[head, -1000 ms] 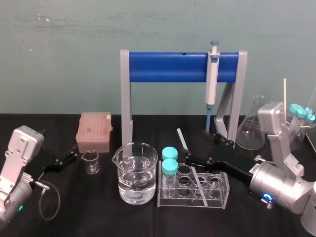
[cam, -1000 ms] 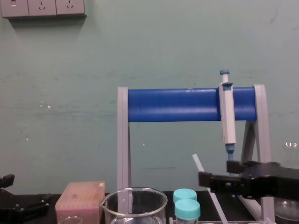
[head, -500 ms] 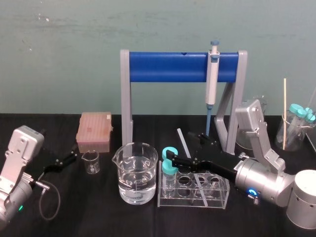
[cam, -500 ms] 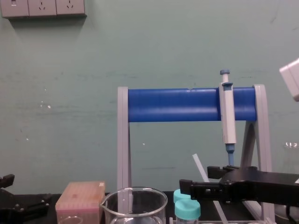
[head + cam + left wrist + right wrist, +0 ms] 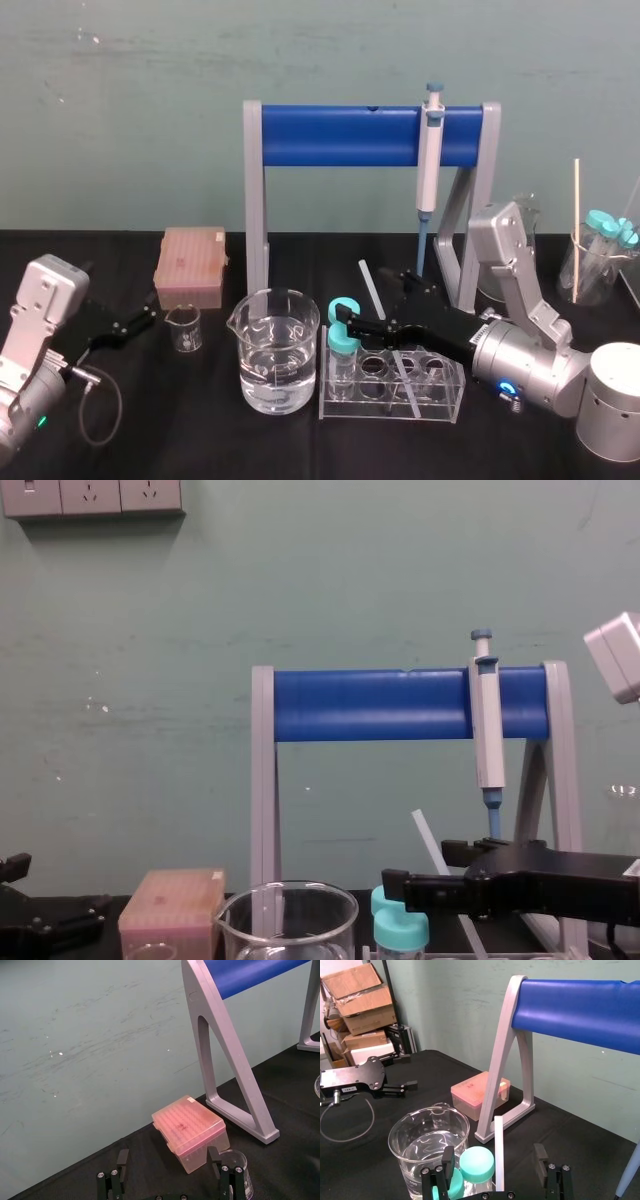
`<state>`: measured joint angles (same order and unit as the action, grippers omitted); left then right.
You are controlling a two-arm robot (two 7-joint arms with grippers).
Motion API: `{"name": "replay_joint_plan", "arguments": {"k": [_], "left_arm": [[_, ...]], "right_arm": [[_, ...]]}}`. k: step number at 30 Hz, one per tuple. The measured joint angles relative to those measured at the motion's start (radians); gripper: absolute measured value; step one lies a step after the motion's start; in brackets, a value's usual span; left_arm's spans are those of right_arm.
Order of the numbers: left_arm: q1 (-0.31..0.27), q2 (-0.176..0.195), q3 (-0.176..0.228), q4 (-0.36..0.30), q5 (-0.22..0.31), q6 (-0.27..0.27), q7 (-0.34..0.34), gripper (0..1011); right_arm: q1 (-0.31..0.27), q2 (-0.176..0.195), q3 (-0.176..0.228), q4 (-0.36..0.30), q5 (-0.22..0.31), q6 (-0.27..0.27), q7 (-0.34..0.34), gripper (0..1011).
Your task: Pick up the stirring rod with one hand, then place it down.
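Observation:
I should next grab the stirring rod with my right gripper by its free upper part (image 5: 436, 855), because the rod's lower end is down inside the rack.
The stirring rod (image 5: 368, 284) is a thin whitish rod that leans with its lower end in the clear tube rack (image 5: 448, 398) and its top tilted back-left. It also shows in the right wrist view (image 5: 499, 1150) and the chest view (image 5: 427, 838). My right gripper (image 5: 378, 300) is open and level with the rod's middle. In the right wrist view (image 5: 492, 1160) the rod stands between the two fingers, touching neither. My left gripper (image 5: 140, 322) rests open at the far left of the table, facing the pink box (image 5: 189, 1130).
A beaker of water (image 5: 278, 350) stands left of the rack, with two teal-capped tubes (image 5: 343, 338) close to my right fingers. Behind is the blue stand (image 5: 340, 135) with the hanging pipette (image 5: 430, 160). A small beaker (image 5: 183, 328) and glassware (image 5: 598, 258) sit at the sides.
My right gripper has moved left across the rack until its fingers flank the rod. It has hardly moved in the last half second. The left arm is still.

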<state>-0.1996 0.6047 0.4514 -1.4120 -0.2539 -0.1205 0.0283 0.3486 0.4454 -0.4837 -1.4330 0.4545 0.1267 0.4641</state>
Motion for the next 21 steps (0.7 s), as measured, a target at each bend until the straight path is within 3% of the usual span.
{"name": "replay_joint_plan", "arguments": {"k": [8,21], "left_arm": [[0.0,0.0,0.0,0.0,0.0,0.0,0.0,1000],[0.0,0.0,0.0,0.0,0.0,0.0,0.0,1000]], "right_arm": [[-0.001,0.001,0.001,-0.002,0.004,0.0,0.001,852],[-0.003,0.002,0.002,-0.003,0.007,0.0,0.003,421]]}}
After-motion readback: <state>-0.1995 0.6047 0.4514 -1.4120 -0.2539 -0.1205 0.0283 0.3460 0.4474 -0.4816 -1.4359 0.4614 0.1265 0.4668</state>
